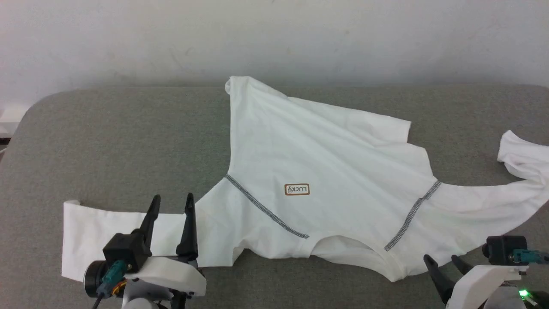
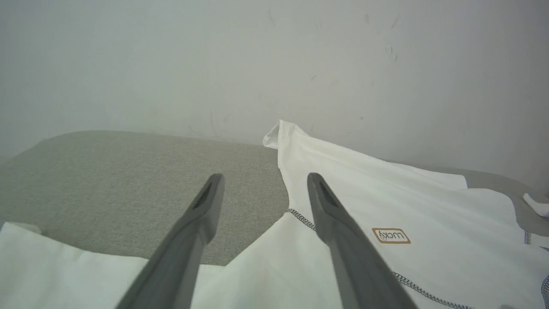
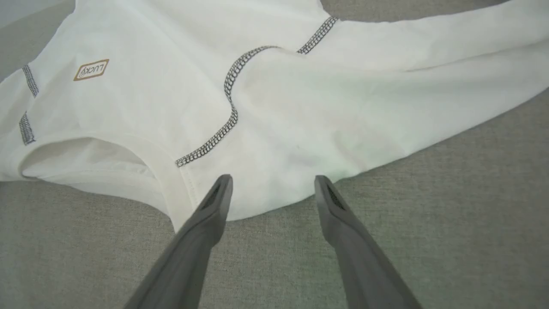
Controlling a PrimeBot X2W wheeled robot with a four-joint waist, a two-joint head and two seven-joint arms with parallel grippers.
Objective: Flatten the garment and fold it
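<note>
The right gripper grabs the shirt by its loose shoulder edge (image 1: 423,268) beside the collar next, since the shirt's body (image 1: 329,165) lies skewed and creased on the tabletop and still needs to be straightened.
The garment (image 1: 317,171), a white T-shirt with grey-black zigzag seams and a small brown label (image 1: 297,189), lies spread on the grey surface, collar toward me, hem bunched toward the far wall. My left gripper (image 1: 171,202) hangs open over its left sleeve (image 1: 98,227), nothing between the fingers. In the left wrist view the gripper (image 2: 263,180) points past the sleeve toward the wall. My right gripper (image 1: 441,259) is open at the lower right, just off the shirt's near edge. In the right wrist view the gripper (image 3: 272,182) sits at the shoulder hem (image 3: 274,163).
A grey fabric-covered table (image 1: 120,141) with rounded corners carries the shirt. A pale wall (image 1: 274,38) rises right behind its far edge. The right sleeve (image 1: 523,163) trails off to the right edge of the head view.
</note>
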